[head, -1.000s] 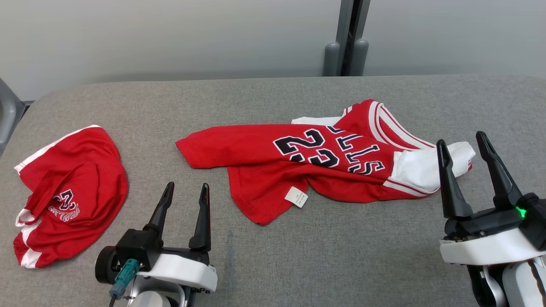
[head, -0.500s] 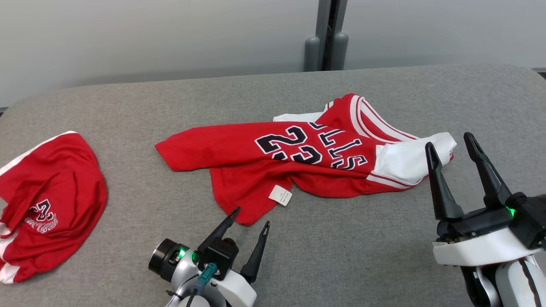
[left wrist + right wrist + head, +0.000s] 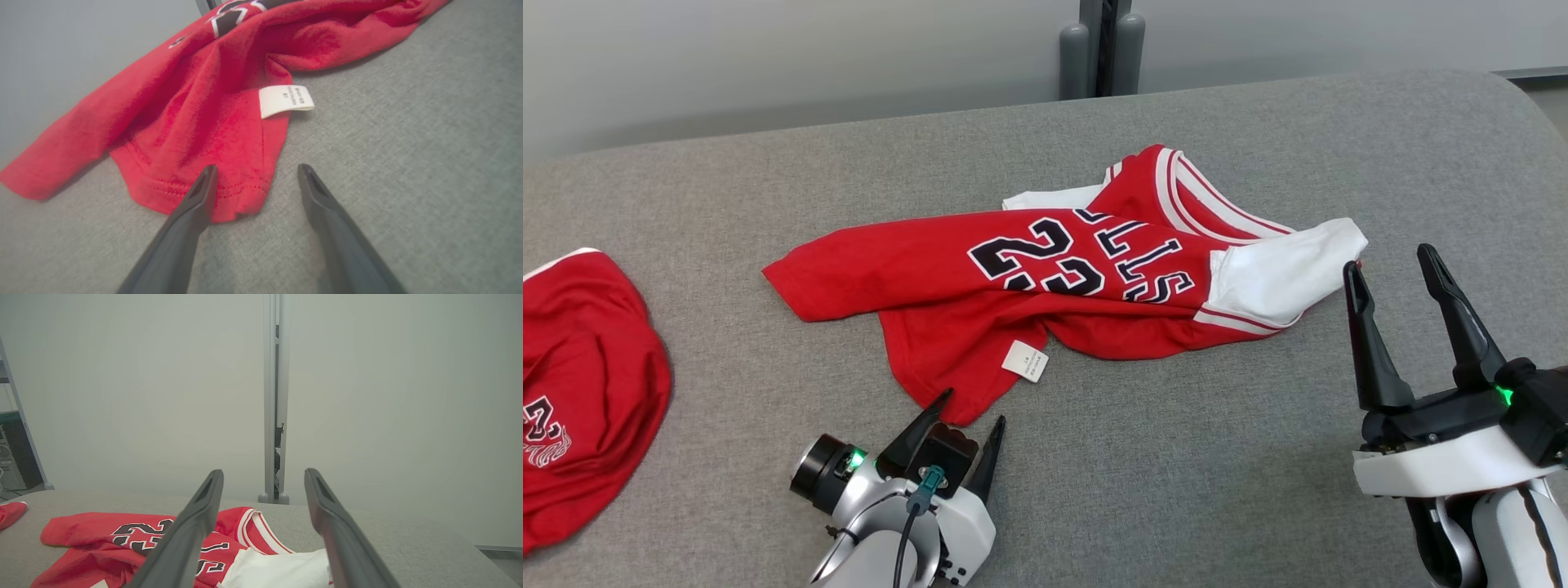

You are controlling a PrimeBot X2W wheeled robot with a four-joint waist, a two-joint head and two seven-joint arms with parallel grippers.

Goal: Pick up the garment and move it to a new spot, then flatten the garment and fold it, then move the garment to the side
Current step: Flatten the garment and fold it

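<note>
The right gripper pinches the jersey by the folded edge of its white sleeve (image 3: 1351,241) next, which puffs up while the red body (image 3: 1121,328) lies slack.
The garment (image 3: 1045,278) is a red jersey with a black "23", white trim and a white part at its right end, lying crumpled on the grey table (image 3: 1176,457). A white label (image 3: 1024,361) sticks out near its front hem. My left gripper (image 3: 972,408) is open, tilted down at the front hem corner. In the left wrist view the garment (image 3: 212,106) has its hem between the left gripper's (image 3: 257,169) fingers, one fingertip over the cloth and the other over bare table. My right gripper (image 3: 1388,257) stands open and empty just right of the white part; in the right wrist view the right gripper (image 3: 263,472) is raised above the garment (image 3: 122,539).
A second red garment (image 3: 580,392) lies bunched at the table's left edge. A grey post (image 3: 1101,49) and a pale wall stand behind the table. The table's rounded right corner (image 3: 1515,98) is close to my right arm.
The camera has swung right, shifting the whole picture left. My left gripper has moved right and forward, tilting down to the garment's front hem corner. The right gripper stays open beside the white part.
</note>
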